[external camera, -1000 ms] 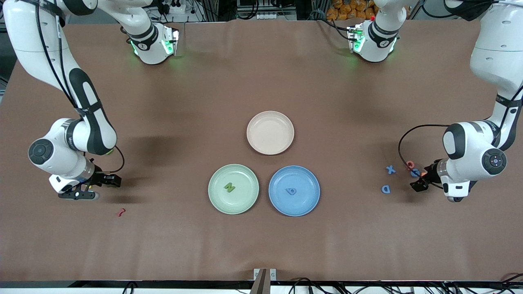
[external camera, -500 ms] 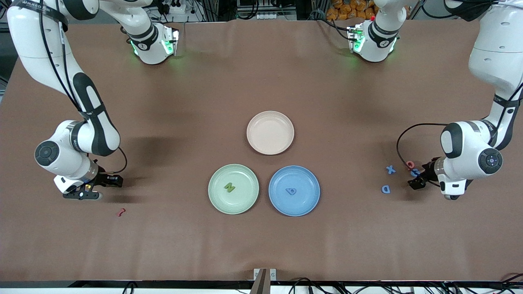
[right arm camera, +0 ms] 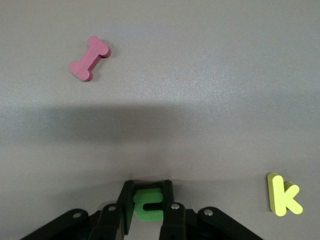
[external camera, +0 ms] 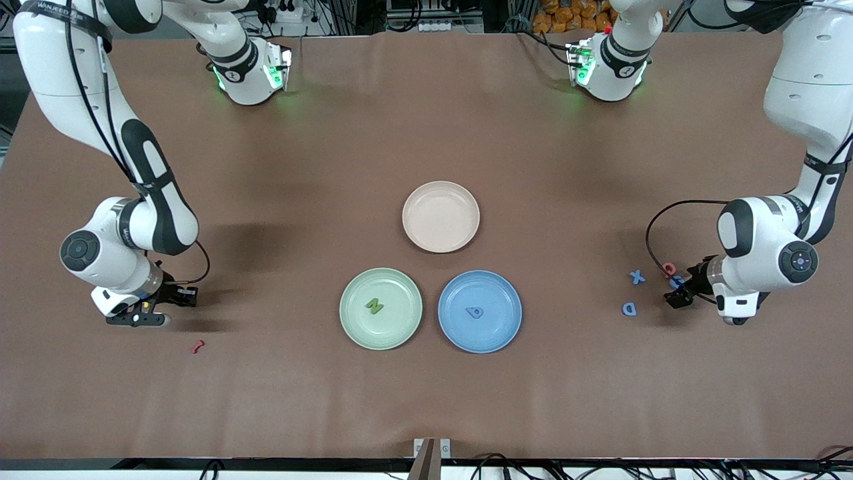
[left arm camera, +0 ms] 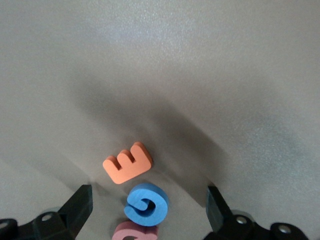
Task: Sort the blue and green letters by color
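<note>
Next, my left gripper grabs the blue G by its rounded outer sides, to sort the blue G onto the blue plate (external camera: 500,333).
My right gripper (right arm camera: 148,192) is shut on a green U-shaped letter (right arm camera: 150,205), low at the table near the right arm's end (external camera: 143,319). My left gripper (left arm camera: 148,197) is open, low over the table, with the blue G (left arm camera: 146,204) between its jaws and untouched. In the front view it is near the left arm's end (external camera: 678,297). A blue X (external camera: 638,277) and a blue D (external camera: 629,309) lie beside it. A green N (external camera: 374,306) lies in the green plate (external camera: 353,327). A blue letter (external camera: 474,312) lies in the blue plate (external camera: 500,333). No other green letters show.
An orange E (left arm camera: 127,162) and a pink Q (left arm camera: 135,232) lie right by the blue G. A yellow K (right arm camera: 284,195) and a small red piece (right arm camera: 90,58) lie near my right gripper. An empty pink plate (external camera: 440,217) sits farther from the camera than the other plates.
My right gripper has moved down slightly and closed on the green letter. My left gripper has shifted slightly toward the blue G. Letters on the table have not moved.
</note>
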Available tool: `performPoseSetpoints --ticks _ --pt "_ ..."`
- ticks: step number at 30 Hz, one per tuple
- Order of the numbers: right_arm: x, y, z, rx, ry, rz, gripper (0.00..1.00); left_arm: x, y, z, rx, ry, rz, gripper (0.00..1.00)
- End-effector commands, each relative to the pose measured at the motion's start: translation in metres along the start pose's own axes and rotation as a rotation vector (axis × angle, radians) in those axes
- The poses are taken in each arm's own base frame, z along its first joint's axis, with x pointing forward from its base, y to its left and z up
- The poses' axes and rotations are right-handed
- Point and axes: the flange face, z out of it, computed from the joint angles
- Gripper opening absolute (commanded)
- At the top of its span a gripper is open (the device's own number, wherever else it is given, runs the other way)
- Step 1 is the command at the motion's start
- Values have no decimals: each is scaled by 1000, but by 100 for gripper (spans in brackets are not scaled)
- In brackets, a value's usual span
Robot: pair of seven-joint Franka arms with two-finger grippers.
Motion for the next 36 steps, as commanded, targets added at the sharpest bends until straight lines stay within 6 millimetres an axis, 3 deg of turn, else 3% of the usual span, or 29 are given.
performPoseSetpoints --ticks 1,4,9,11,12,14,18,23,30,34,35,36 --pt "8 -27 -21 31 18 3 0 -14 -5 0 20 -4 -11 100" --pt "20 -55 -40 52 3 72 0 -15 -4 0 21 -6 -9 100" --pt "41 -127 -78 96 -15 222 0 -15 -4 0 21 -6 -8 98" --pt "45 -157 -90 117 -10 279 0 -15 -4 0 21 -6 -9 66" --pt "45 -176 -94 130 -8 307 0 -15 -4 1 21 -7 -9 55" --pt "46 -208 -102 154 -5 363 0 -14 -5 1 19 -5 -12 41" --pt "43 -277 -115 190 2 434 0 -14 -5 0 18 -4 -15 29" --pt "35 -347 -115 217 0 498 0 -12 -4 2 17 -2 -68 17" --pt "12 -421 -86 238 -1 530 0 -12 1 -4 12 10 -67 13" --pt "1 -440 -72 249 7 541 23 -8 7 -15 -2 29 -63 13" --pt "-1 -443 -71 248 4 541 33 -7 9 -18 -5 34 -62 13" --pt "-2 -444 -69 245 3 538 49 -5 11 -21 -10 40 -62 13"
